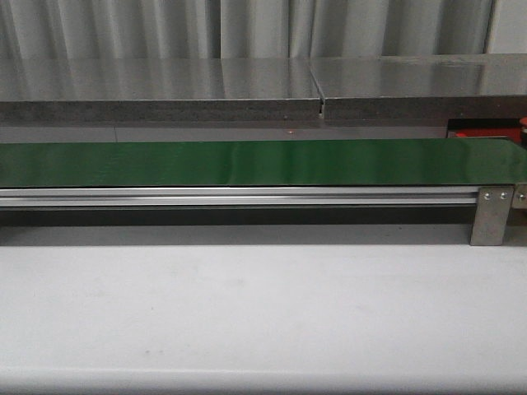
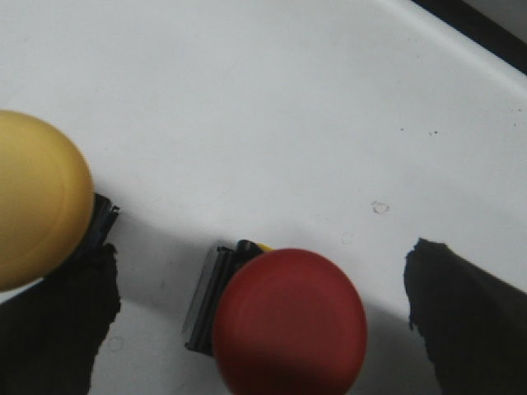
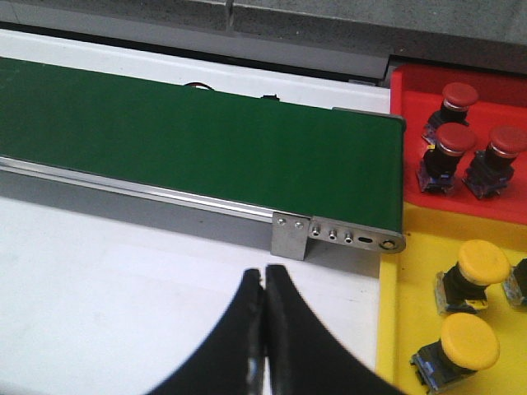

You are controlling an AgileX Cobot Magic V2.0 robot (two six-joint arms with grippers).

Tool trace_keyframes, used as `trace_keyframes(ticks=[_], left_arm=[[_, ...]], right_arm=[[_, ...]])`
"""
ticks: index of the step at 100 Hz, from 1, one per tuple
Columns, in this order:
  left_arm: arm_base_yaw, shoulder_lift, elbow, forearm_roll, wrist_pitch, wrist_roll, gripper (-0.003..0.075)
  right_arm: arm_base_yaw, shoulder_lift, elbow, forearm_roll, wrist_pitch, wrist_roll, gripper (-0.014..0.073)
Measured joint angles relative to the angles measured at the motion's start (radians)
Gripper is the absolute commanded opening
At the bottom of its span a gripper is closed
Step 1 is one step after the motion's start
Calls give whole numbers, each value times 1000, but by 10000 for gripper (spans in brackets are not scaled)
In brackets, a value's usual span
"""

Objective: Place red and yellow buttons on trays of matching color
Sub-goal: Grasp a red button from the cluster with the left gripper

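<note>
My left gripper's fingers reach down beside the red cap [image 2: 290, 322] over the white table, and closing now would catch the red button, so it is time to close on it.
In the left wrist view a red button [image 2: 288, 322] lies on the white table between the spread fingers of my left gripper [image 2: 263, 317], which is open around it without touching. A yellow button [image 2: 37, 197] lies just outside one finger. In the right wrist view my right gripper [image 3: 263, 280] is shut and empty above the white table, near the end of the green belt. Beside it the red tray [image 3: 412, 90] holds three red buttons [image 3: 454, 144] and the yellow tray [image 3: 403, 329] holds yellow buttons [image 3: 482, 265]. Neither gripper shows in the front view.
The green conveyor belt [image 1: 247, 162] runs across the table on an aluminium rail with a metal bracket [image 1: 492, 216] at its right end. A grey wall ledge [image 1: 165, 90] stands behind it. The belt's end [image 3: 362, 164] meets the trays.
</note>
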Motion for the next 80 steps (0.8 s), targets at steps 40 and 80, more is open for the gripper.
trace_keyframes(ticks=[40,80], left_arm=[[0,0,-3,0,12,0,416],[0,0,-5,0,40,0,76]], right_arm=[[0,0,0,0,0,0,-117],[0,0,0,0,0,0,-117]])
